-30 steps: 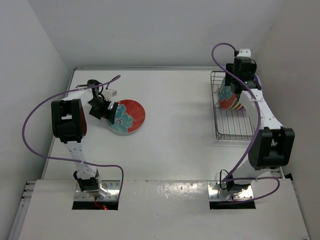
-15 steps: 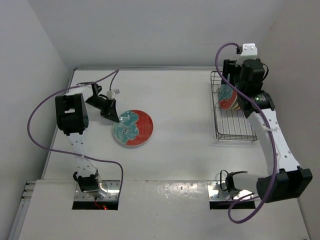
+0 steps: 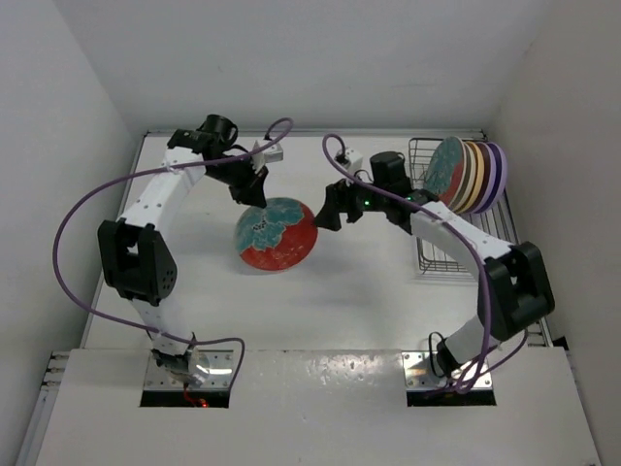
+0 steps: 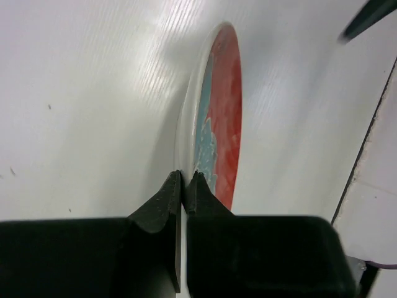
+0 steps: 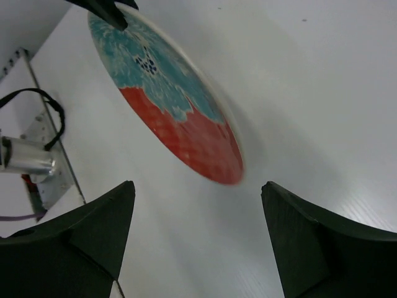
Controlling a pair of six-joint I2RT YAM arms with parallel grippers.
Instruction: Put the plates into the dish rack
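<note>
I should grip the plate's red rim (image 3: 311,242) with my right gripper, because my left gripper is holding the plate by the part with the teal flowers.
A red plate with a teal flower pattern (image 3: 278,233) is tilted up off the white table near its middle. My left gripper (image 3: 254,191) is shut on its upper left rim. In the left wrist view the fingers (image 4: 184,181) pinch the plate (image 4: 220,124), which shows edge-on. My right gripper (image 3: 328,209) stands open just right of the plate, not touching it. In the right wrist view the plate (image 5: 173,105) hangs ahead of the wide-apart jaws (image 5: 197,198). Several plates (image 3: 473,175) stand upright in the far end of the wire dish rack (image 3: 448,258).
The rack sits against the right wall, its near half holding nothing. Purple cables (image 3: 68,233) loop from both arms. White walls close in the table on three sides. The left arm's metal base mount (image 5: 28,158) shows in the right wrist view.
My left gripper shut on the plate's rim, tilted it up and carried it right toward the middle. My right arm left the rack, swung left to the plate and opened wider.
</note>
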